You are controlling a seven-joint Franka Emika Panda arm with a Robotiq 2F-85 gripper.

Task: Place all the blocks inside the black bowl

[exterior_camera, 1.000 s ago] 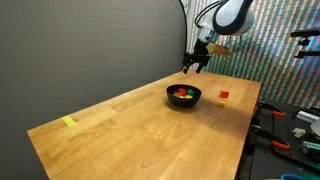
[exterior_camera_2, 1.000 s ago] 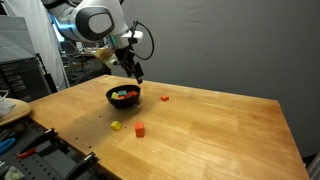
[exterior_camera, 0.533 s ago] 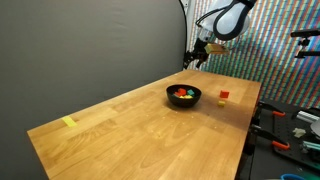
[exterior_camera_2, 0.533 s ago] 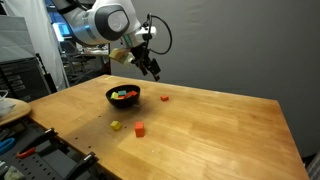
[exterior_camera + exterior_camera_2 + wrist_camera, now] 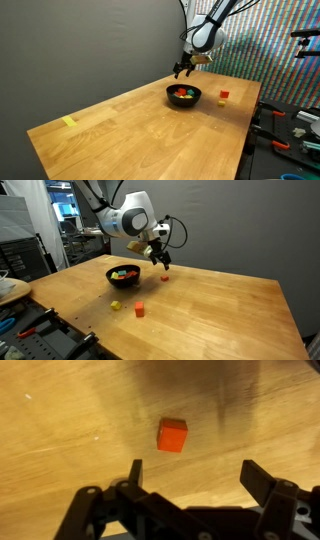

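Note:
My gripper lowers first and closes after that, since an exterior view shows a gap of table between my fingers and the red block (image 5: 165, 278) (image 5: 172, 435) below them; closing now would miss.
The black bowl (image 5: 183, 95) (image 5: 123, 276) sits on the wooden table with several coloured blocks inside it. A red block (image 5: 164, 278) (image 5: 172, 434) lies on the table just beyond the bowl. My gripper (image 5: 163, 260) (image 5: 184, 68) (image 5: 195, 475) hovers a little above that block, open, with nothing between its fingers. In the wrist view the block lies ahead of the two dark fingertips, nearer one of them. Another red block (image 5: 139, 308) (image 5: 223, 97) and a yellow-green block (image 5: 116, 305) rest on the table on the bowl's other side.
A yellow strip (image 5: 68, 122) lies near a far corner of the table (image 5: 130, 130). Tools and clutter sit on a bench (image 5: 290, 130) (image 5: 20, 325) below the table's edge. A dark wall stands behind the table.
The gripper has swung away from above the bowl, past its rim, and come down over the lone red block. Its jaws stay open. No block has moved.

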